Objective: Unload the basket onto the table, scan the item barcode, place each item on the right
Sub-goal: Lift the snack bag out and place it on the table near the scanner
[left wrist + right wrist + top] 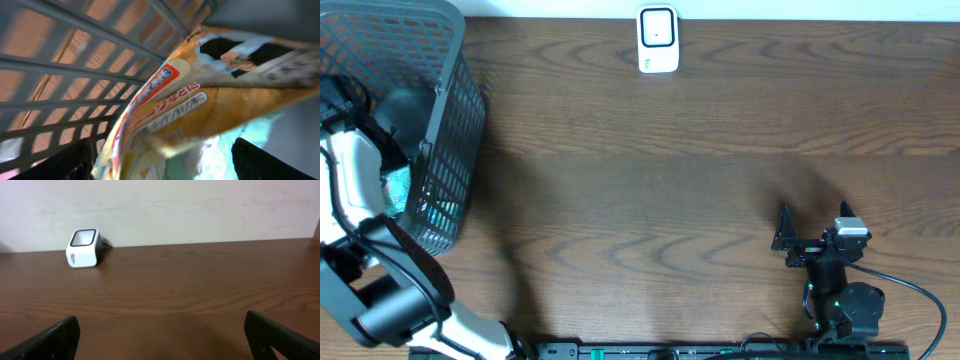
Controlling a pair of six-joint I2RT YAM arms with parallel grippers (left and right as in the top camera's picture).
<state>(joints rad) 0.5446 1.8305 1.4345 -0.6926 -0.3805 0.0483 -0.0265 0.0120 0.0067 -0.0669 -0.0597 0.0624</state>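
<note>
Next, my left gripper grabs the snack bag (200, 100) by its lower end to bring it to the scanner, leaving most of the bag uncovered.
My left arm reaches down into the grey mesh basket (455, 110) at the table's left edge. In the left wrist view an orange and cream snack bag (200, 100) with red Japanese print fills the frame, lying over a teal and white packet (250, 150). My left gripper (162, 162) is open, its dark fingers (65, 162) on either side of the bag's lower end, not closed on it. No barcode shows. The white scanner (658, 40) stands at the table's far edge. My right gripper (813, 222) stands open and holds nothing at the front right, facing the scanner (83, 248).
The basket's grey slats (75, 65) close in on the left and top of the left gripper. A teal packet (398, 190) shows through the basket wall. Brown wooden table (650, 190) stretches between basket, scanner and right arm. A pale wall (200, 210) rises behind the scanner.
</note>
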